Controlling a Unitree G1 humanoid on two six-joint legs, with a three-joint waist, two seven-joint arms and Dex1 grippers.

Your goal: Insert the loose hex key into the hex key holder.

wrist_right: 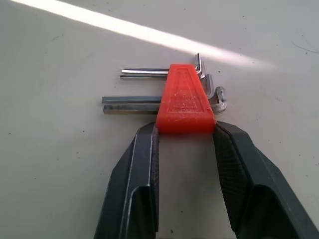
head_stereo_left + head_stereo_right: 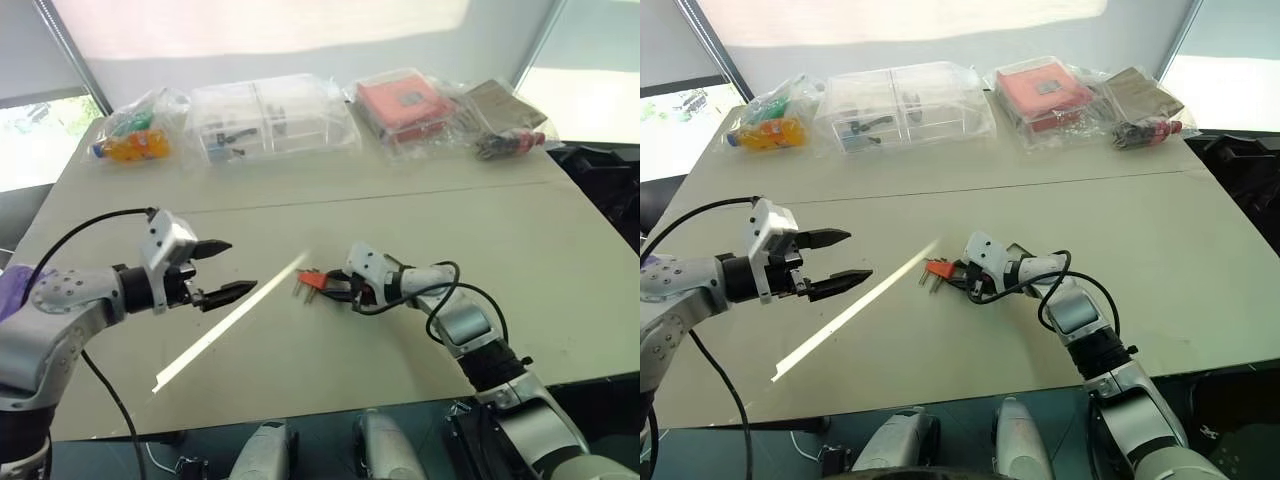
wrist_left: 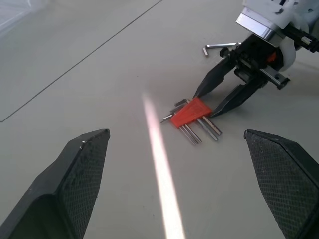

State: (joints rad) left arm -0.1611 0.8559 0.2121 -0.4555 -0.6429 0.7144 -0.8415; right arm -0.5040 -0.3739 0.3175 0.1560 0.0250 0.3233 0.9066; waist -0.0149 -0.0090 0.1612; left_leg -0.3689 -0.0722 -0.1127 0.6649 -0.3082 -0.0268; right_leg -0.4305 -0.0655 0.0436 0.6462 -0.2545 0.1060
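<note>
The wide end of the hex key holder is already covered by black fingers, so my left gripper should next grab the holder by its narrow end [image 3: 178,119].
The hex key holder [image 1: 184,99], a small red-orange block with a few short metal keys through it, lies flat on the table's middle [image 2: 310,282]. My right gripper [image 1: 185,130] has its two black fingertips pressed against the corners of the holder's wide end, pinching it. The loose hex key [image 3: 219,46], a thin L-shaped rod, lies on the table just beyond the right gripper. My left gripper [image 2: 225,268] hovers to the left of the holder, well apart from it, open and holding nothing, pointing toward it.
Along the table's far edge lie a bag with an orange item [image 2: 135,135], a clear plastic box [image 2: 265,118], a red box in a bag [image 2: 400,105] and a bag of dark items [image 2: 505,125]. A bright sunlight streak [image 2: 220,330] crosses the tabletop.
</note>
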